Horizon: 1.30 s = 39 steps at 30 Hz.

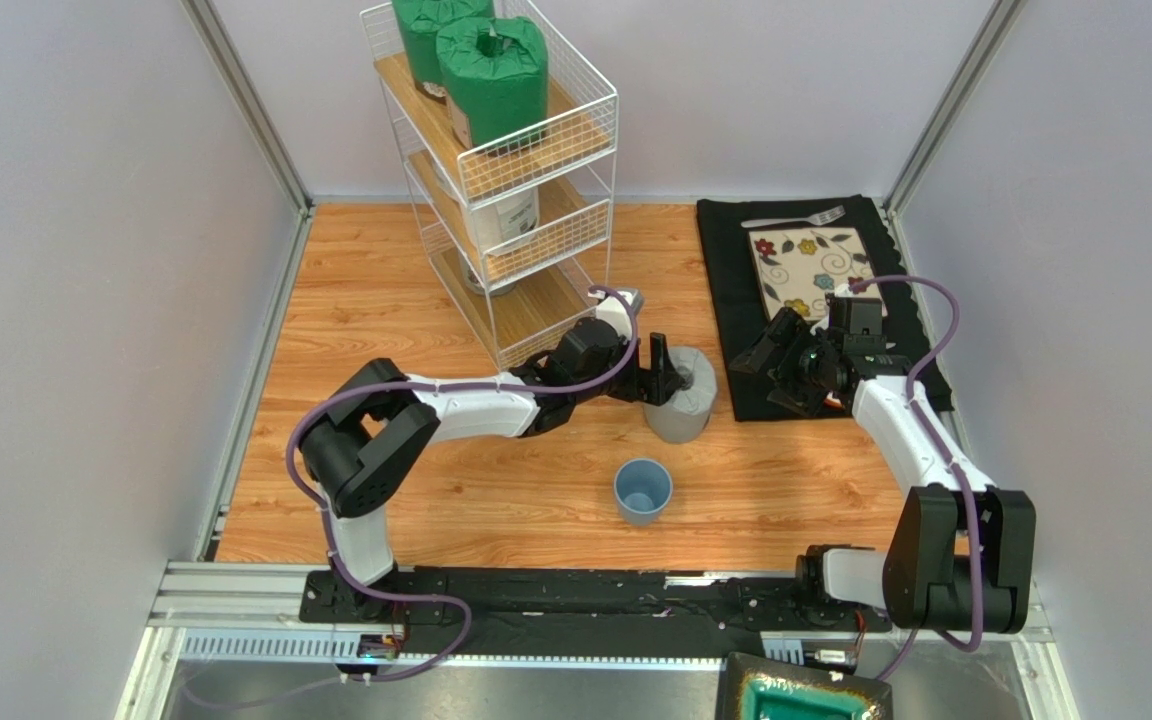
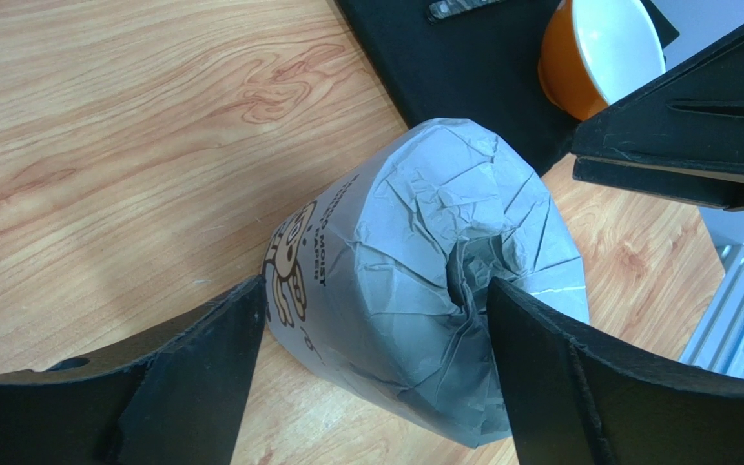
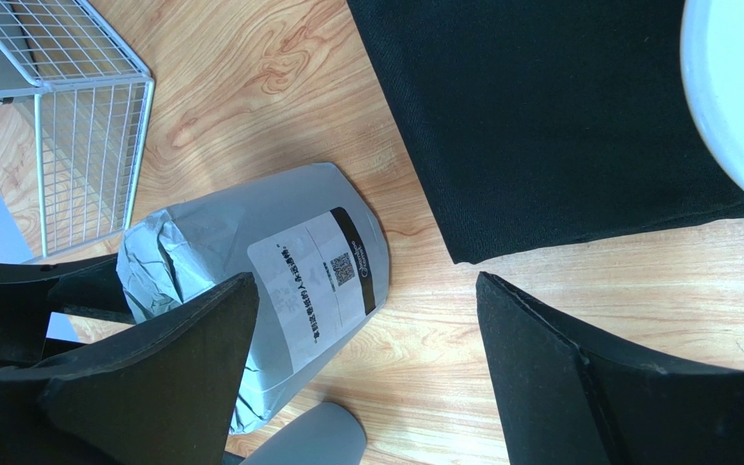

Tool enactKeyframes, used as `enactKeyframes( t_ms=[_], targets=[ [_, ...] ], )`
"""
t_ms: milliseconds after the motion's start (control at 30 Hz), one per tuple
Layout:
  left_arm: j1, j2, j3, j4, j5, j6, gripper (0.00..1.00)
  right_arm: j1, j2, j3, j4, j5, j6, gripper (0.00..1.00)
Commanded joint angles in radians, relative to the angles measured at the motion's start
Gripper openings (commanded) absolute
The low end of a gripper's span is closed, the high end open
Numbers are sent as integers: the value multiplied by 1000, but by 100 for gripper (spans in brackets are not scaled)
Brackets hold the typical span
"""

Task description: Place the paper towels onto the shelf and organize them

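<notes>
I need to grab the grey roll next with my left gripper, by the roll's rim (image 1: 683, 393) beside its core. The grey roll's bottom then stays free to rest on the shelf (image 1: 578, 225).
A grey paper towel roll (image 1: 687, 402) stands on the wooden table in front of the shelf (image 1: 578, 225). My left gripper (image 1: 666, 375) is open and straddles it from the left. In the left wrist view one finger (image 2: 206, 373) sits by the roll's (image 2: 415, 281) printed side and the other by its gathered top. Two green rolls (image 1: 489, 68) stand on the shelf's top tier and a white roll (image 1: 507, 210) on the middle tier. My right gripper (image 1: 772, 360) hovers open over the black mat's left edge, with part of the grey roll, the blue cup and bare wood seen between its fingers (image 3: 177, 358). The grey roll (image 3: 250, 262) lies to its left.
A small blue cup (image 1: 642, 489) stands on the table near the grey roll. The black mat (image 1: 823, 323) at the right carries a floral plate (image 1: 815, 267) and a fork. An orange bowl with a white inside (image 2: 594, 53) sits on the mat under the right gripper.
</notes>
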Motion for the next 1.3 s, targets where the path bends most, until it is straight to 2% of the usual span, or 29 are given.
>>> enactKeyframes(
  t_ms=[0,100,267,300,433,700,933,1167,1267],
  targets=[
    [-6,27,27,-9,-17,13,88,-3,-3,-6,28,0,-3,86],
    [-6,36,31,-13,-17,2,79,-3,-3,-7,29,0,-3,86],
    [-6,33,5,-3,-12,-1,56,-3,-5,-10,26,5,-3,86],
    [-6,31,-1,-1,-9,2,47,-3,-3,-10,26,3,-3,86],
    [-6,2,-31,0,-6,14,34,-3,-2,-10,29,1,-3,86],
    [-6,-130,-124,-1,-17,31,32,-3,9,-13,40,-12,4,86],
    [-6,-260,-255,-12,-112,49,31,-3,17,-18,57,-28,15,86],
    [-6,-396,-357,-70,-133,75,31,-3,29,-12,64,-38,21,86],
    [-6,-484,-439,-95,-173,66,34,-2,35,-4,66,-45,24,86]
  ],
)
